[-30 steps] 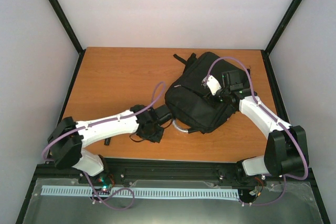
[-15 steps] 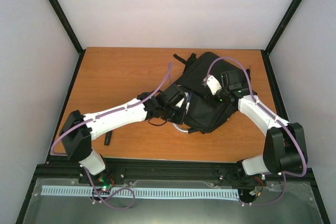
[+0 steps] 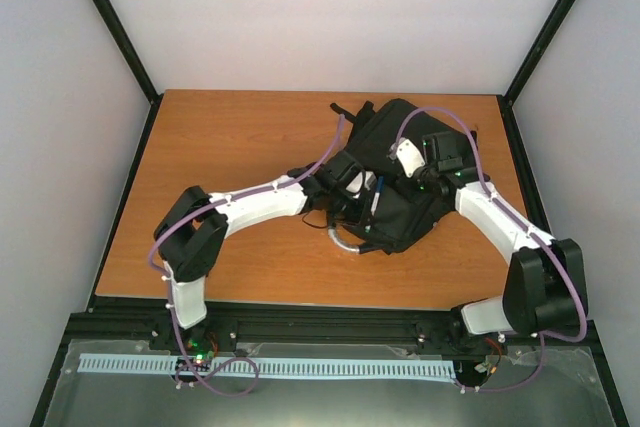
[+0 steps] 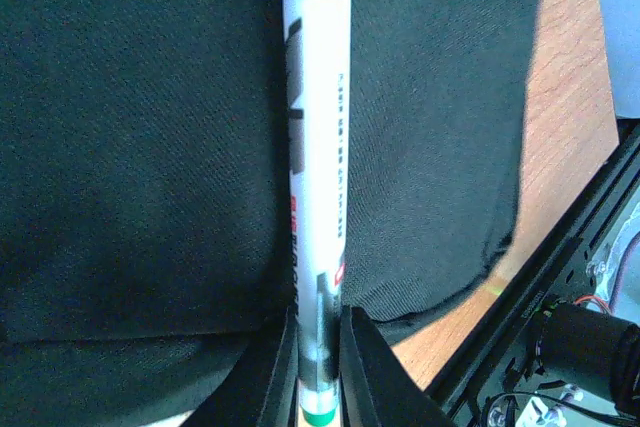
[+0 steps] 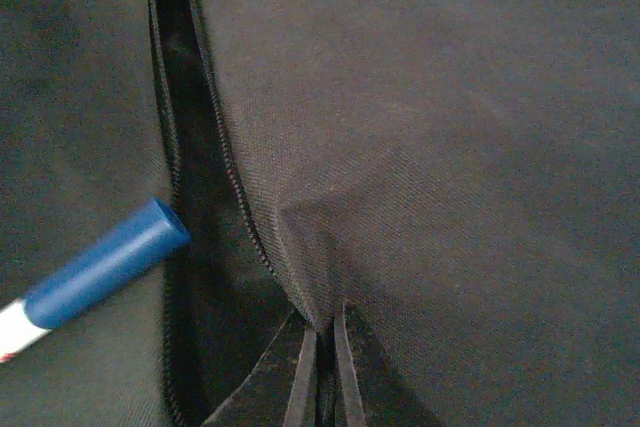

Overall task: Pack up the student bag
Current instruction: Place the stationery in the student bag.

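My left gripper should move the marker about 6 cm to the right and about 5 cm outward first, to bring its white body over the bag's slit. Only the blue cap's tip is there now, so if I opened now, the marker would drop short.
The student bag is a large black backpack lying at the right middle of the table. My left gripper reaches over its left part and is shut on a white marker with a blue cap. The cap points at the open zip slit of the bag. My right gripper is shut on a fold of the bag's black fabric just right of that slit, which gapes dark. In the top view the right gripper sits on the middle of the bag.
The wooden table is walled on three sides by pale panels. A pale grey loop curls out at the bag's near left edge. A black frame rail runs along the table's near edge.
My left arm has swung right with the marker, from the table beside the bag to over its left part, with only the blue cap's tip at the zip opening. The right gripper's jaws have closed on the bag fabric.
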You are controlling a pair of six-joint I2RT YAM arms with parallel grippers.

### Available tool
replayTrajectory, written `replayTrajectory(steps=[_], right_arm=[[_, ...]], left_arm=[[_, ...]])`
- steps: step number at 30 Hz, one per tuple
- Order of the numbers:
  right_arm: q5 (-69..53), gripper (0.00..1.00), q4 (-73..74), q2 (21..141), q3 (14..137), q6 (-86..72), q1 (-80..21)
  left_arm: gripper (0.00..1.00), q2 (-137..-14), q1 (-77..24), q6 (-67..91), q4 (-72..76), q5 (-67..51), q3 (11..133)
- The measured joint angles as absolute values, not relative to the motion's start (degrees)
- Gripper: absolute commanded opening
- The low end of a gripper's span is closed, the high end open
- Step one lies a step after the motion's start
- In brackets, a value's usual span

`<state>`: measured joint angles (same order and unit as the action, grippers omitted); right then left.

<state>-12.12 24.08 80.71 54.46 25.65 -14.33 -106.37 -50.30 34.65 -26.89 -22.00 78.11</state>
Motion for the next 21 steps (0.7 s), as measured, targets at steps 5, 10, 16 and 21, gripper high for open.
replayTrajectory(steps=[5,10,16,21], right_arm=[[-11.5,0.03,23.9,77.5,54.4,25.5,-14.2],[-11.5,0.03,23.6,75.9,54.1,25.6,-13.9],[-11.6,0.03,23.1,75.3,53.1,25.9,-13.8],[-12.1,0.03,22.8,75.3,53.1,26.1,-13.8]], left_arm=[[0.01,-109.7,-50.3,34.7,-25.4,-24.1,79.4],[0.01,-114.1,-50.2,34.5,-25.4,-25.2,83.4],[0.01,-116.5,-50.2,33.5,-28.1,-25.0,88.6],[0.01,-119.0,-50.1,31.6,-32.0,-24.0,96.2]])
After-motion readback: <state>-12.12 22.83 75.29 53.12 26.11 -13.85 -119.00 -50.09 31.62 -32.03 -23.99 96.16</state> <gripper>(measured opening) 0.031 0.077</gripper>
